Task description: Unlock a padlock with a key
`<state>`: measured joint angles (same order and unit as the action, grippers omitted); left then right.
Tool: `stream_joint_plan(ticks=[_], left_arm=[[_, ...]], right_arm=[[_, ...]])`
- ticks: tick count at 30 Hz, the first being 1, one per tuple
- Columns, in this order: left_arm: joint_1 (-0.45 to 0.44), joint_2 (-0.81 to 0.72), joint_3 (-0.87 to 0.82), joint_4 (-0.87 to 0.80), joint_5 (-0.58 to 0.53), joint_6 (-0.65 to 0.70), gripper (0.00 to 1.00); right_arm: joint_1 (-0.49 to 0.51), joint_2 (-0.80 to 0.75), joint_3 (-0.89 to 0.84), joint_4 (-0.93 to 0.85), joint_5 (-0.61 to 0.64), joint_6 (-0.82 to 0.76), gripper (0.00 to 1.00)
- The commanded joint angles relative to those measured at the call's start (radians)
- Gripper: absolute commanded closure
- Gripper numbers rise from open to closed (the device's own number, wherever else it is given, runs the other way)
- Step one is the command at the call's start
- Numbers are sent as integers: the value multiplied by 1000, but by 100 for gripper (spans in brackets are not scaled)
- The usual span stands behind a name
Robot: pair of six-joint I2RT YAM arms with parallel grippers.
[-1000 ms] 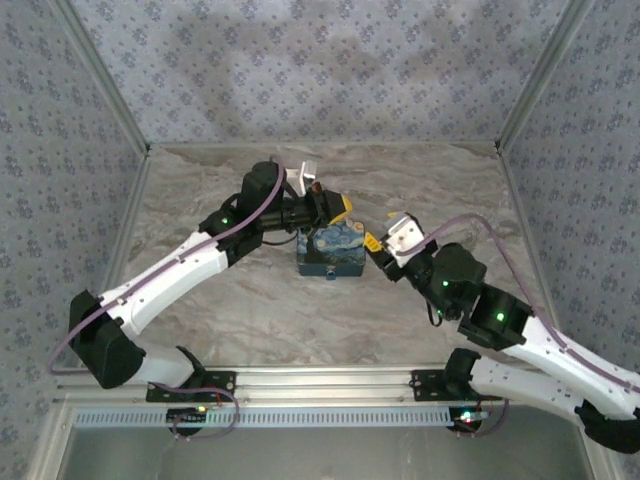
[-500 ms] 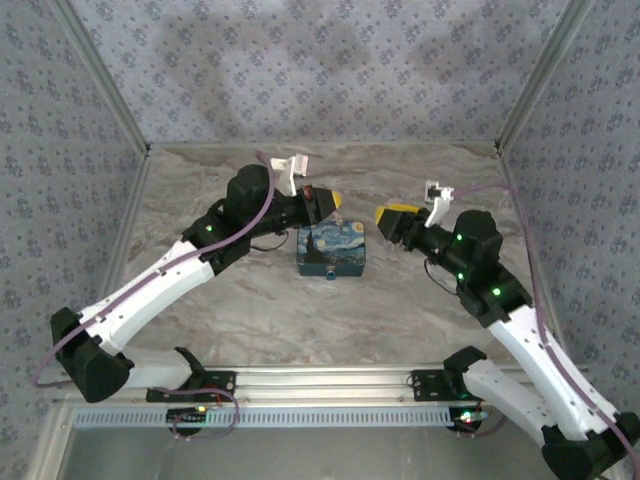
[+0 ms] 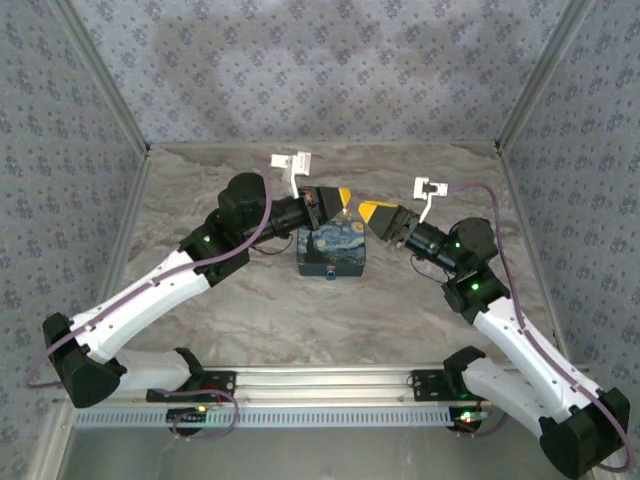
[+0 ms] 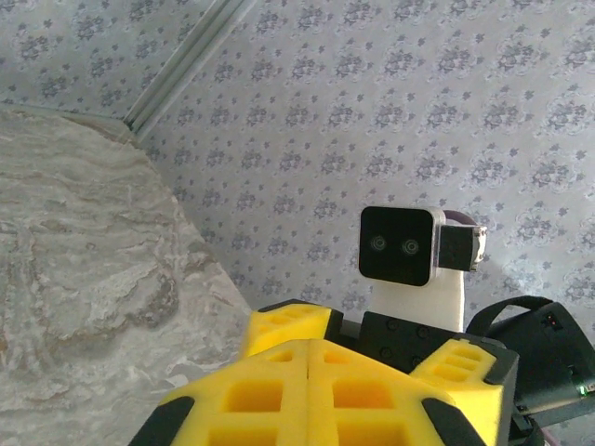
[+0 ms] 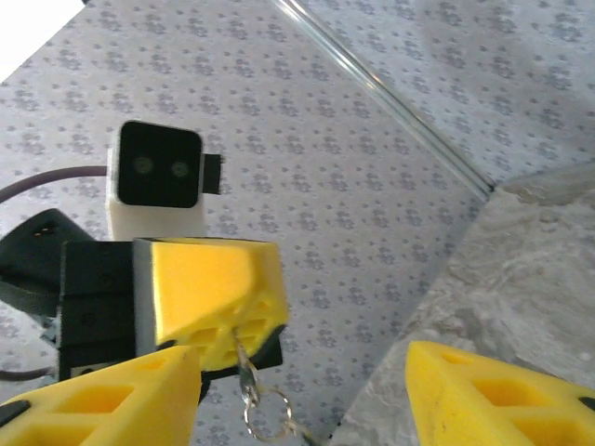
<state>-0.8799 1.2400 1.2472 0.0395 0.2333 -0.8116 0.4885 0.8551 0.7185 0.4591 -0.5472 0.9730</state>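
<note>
Next, my right gripper takes hold of the key by its ring end, outside the left gripper's fingers, leaving the opposite end free to unlock the padlock.
In the top external view my left gripper [image 3: 341, 196] and my right gripper [image 3: 369, 210] face each other tip to tip, above the blue night-sky box [image 3: 333, 248]. A tiny bluish padlock [image 3: 331, 272] sits at the box's near side. In the right wrist view the left gripper's yellow fingers [image 5: 212, 295] are shut on a small metal key [image 5: 244, 376], and its ring [image 5: 270, 420] dangles below. My right gripper [image 5: 302, 360] is open, with its fingers on either side of the key and apart from it. The left gripper [image 4: 308, 360] shows shut in its own wrist view, where the key is hidden.
The box stands mid-table on the marble-patterned top [image 3: 250, 310]. Patterned walls [image 3: 330, 70] with metal corner posts [image 3: 100, 80] close in the back and both sides. A metal rail [image 3: 320, 380] runs along the near edge by the arm bases.
Both grippers have risen off the box. The right gripper swung up and left until it faces the left gripper, which holds the key.
</note>
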Motion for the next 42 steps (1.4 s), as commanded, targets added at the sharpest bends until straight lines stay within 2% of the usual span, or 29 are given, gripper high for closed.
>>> stream_joint_plan(ticks=[1,10,20,31,34,38,42], left_arm=[[-14,4,3,72,-9,14,100],[-24,-1,0,82,-19,12,100],[-28,-11,-21,109,-43,2,100],[-31,-17,-31,127,-52,-5,100],[-36,-15,-29,129,-49,-7,100],[-39,-17,-29,136,-49,-7,100],[-40,-23,-35,137,-51,-6,100]], right_arm=[[13,12,3,93,-17,30,38],[54,44,26,119,-23,22,47],[82,51,29,124,-18,18,52],[84,56,19,125,3,23,73],[82,57,21,128,6,21,82],[79,64,28,122,3,20,100],[72,57,23,116,13,21,100]])
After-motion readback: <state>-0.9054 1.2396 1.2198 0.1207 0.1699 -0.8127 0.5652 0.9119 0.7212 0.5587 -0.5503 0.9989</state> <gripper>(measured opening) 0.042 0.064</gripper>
